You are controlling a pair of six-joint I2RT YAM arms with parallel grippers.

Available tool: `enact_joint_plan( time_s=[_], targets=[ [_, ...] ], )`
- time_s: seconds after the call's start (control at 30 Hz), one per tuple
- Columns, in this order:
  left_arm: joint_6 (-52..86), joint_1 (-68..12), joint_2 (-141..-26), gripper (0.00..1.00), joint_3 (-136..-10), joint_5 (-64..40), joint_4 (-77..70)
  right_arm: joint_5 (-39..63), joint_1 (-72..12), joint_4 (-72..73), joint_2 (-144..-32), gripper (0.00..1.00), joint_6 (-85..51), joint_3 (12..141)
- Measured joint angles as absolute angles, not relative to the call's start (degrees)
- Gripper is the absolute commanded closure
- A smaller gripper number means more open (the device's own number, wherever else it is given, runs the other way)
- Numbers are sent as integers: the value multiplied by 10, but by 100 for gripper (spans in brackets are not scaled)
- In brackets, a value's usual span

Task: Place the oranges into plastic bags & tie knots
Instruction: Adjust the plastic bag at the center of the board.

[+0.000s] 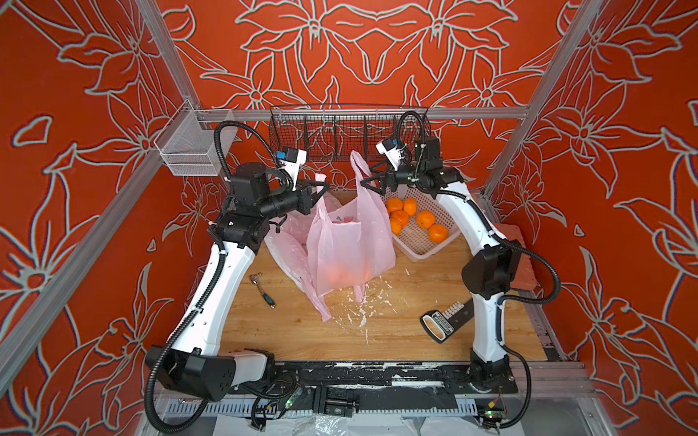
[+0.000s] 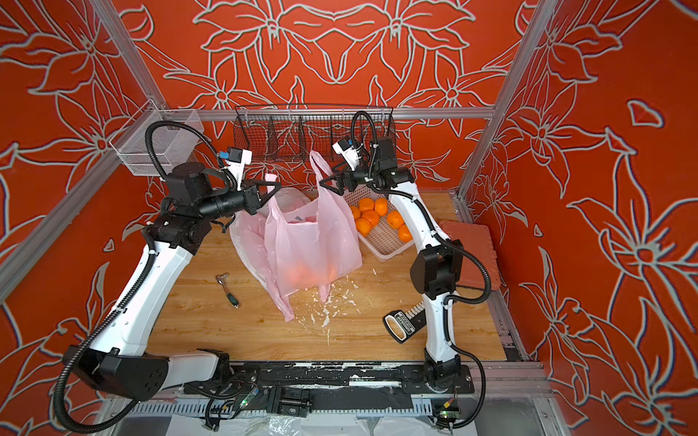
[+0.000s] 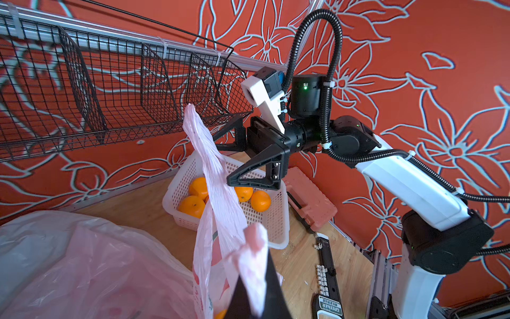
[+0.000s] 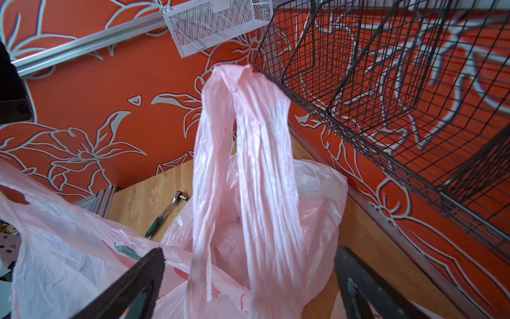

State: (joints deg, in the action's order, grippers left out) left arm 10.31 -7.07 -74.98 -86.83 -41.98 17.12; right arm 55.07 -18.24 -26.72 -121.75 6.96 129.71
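The right gripper grabs the pink plastic bag's loose handle below its looped top next, and that looped top stays free for tying the knot.
A pink plastic bag stands mid-table with oranges showing through its bottom. My left gripper is shut on one handle and holds it up. The other handle rises as a loose loop between the wide-apart fingers of my open right gripper, apparently untouched. Several more oranges lie in the pale perforated basket at the back right. Further plastic bags lie crumpled behind the left side. No knots are in view.
A ratchet wrench lies left of the bag. A black bit holder lies by the right arm. A reddish case sits at the right edge. A black wire basket and a white mesh basket hang on the walls. White scraps litter the wood.
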Motion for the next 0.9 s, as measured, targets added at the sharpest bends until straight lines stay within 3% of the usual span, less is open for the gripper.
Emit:
enact_joint_plan(
  time_s=[0.23, 0.47, 0.77, 0.9],
  targets=[
    [103, -71, -749, 100, -868, -422, 171, 554, -200, -267, -1218, 2, 69, 1297],
    [103, -71, -748, 100, -868, -422, 171, 538, -215, -271, -1218, 16, 73, 1297],
    [103, -71, -747, 100, -865, -419, 171, 457, -215, -215, -1191, 25, 60, 1211],
    [103, -70, -747, 100, -865, -419, 171, 430, -215, -199, -1182, 24, 58, 1192]
  ],
)
